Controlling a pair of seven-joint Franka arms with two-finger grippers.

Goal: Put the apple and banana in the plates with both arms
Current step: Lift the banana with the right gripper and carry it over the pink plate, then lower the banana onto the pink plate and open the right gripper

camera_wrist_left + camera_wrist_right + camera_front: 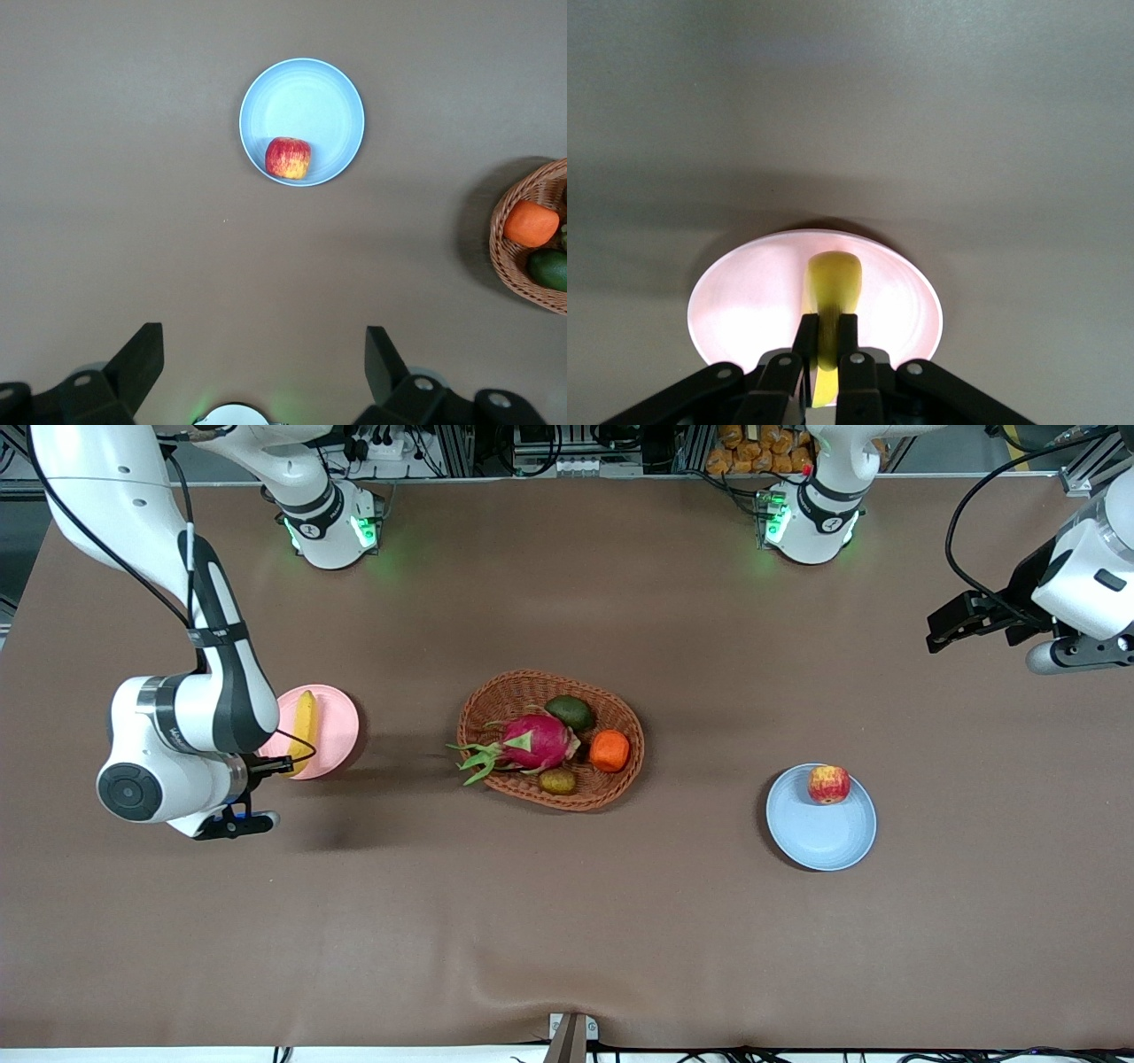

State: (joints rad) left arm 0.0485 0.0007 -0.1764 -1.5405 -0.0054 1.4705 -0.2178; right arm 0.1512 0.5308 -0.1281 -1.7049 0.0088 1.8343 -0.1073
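Observation:
I will let go of the banana (306,724) with my right gripper, since it is over the pink plate (340,726) and inside the plate's rim.
The banana (306,724) lies across the pale pink plate (340,726) toward the right arm's end of the table. My right gripper (276,765) is low at the plate's rim, its fingers shut on the banana's end. The right wrist view shows the banana (833,279) between the fingers (804,335) over the pink plate (744,305). The apple (828,784) sits in the light blue plate (819,834). My left gripper (952,627) is raised over bare table at the left arm's end, open and empty (263,354). Its wrist view shows the apple (288,158) in the blue plate (310,97).
An oval wicker basket (496,695) stands mid-table between the plates. It holds a pink dragon fruit (534,742), an orange fruit (609,750), a green avocado (569,712) and a brown kiwi (557,781). The basket's edge (507,257) shows in the left wrist view.

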